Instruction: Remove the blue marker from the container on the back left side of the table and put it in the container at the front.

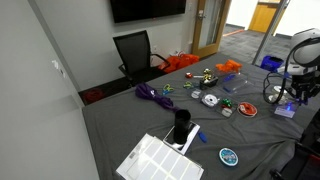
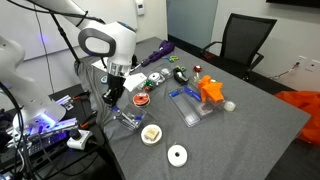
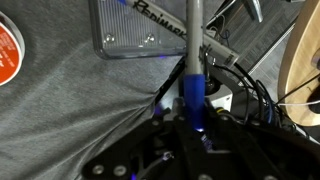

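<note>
The robot's gripper should keep holding the blue marker and first move about 6 cm across, over the clear container, and about 3 cm down before letting go. The marker hangs above the edge of the clear container, so it would likely fall beside the container if the gripper opened now.
My gripper (image 3: 193, 125) is shut on the blue marker (image 3: 192, 88), whose grey barrel points away towards a clear plastic container (image 3: 140, 35) lying on the dark grey cloth of the table (image 3: 70, 110). In an exterior view the gripper (image 2: 112, 97) hangs just above and beside that clear container (image 2: 128, 121) at the table's near corner. In an exterior view the gripper (image 1: 290, 96) is at the far right over the same container (image 1: 285, 111). The marker's tip is hidden between the fingers.
An orange ribbon spool (image 3: 6, 55) lies left of the container. A clear tray with an orange object (image 2: 205, 95), round ribbon spools (image 2: 177, 154), a purple item (image 2: 160, 50) and small colourful pieces lie on the cloth. A black cylinder (image 1: 180, 125) and white sheet (image 1: 158, 160) stand near one end. Cables hang by the robot base (image 2: 45, 130).
</note>
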`<state>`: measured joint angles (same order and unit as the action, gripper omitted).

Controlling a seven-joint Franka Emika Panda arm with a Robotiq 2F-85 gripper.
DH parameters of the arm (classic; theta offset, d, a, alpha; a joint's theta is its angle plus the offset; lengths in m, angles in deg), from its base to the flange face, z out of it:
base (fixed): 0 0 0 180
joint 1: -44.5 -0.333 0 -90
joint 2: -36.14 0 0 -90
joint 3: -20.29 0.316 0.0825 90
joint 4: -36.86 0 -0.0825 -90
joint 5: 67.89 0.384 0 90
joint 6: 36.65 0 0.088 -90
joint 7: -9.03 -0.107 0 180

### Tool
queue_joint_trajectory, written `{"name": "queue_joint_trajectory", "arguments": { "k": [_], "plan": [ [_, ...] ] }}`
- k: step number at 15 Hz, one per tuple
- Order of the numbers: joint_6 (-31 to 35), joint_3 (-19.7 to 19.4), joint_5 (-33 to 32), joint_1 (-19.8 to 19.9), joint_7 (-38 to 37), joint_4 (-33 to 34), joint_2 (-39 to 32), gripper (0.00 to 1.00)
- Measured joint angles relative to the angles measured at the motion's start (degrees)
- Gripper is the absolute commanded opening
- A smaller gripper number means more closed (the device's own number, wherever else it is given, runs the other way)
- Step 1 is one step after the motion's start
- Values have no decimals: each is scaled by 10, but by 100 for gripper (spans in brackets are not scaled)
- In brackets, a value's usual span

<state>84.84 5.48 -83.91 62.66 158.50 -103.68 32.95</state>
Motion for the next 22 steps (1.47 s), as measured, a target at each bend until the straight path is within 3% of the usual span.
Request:
{"name": "queue_joint_trajectory", "arguments": {
  "k": [2,10,17,22],
  "plan": [
    [2,17,6,-5,-4,-12,0,5],
    [-30,153,89,25,-7,-59,-1,5],
    [-43,245,92,117,-7,-48,-11,5],
    [-43,316,63,221,-7,-19,-37,5]
  ]
}}
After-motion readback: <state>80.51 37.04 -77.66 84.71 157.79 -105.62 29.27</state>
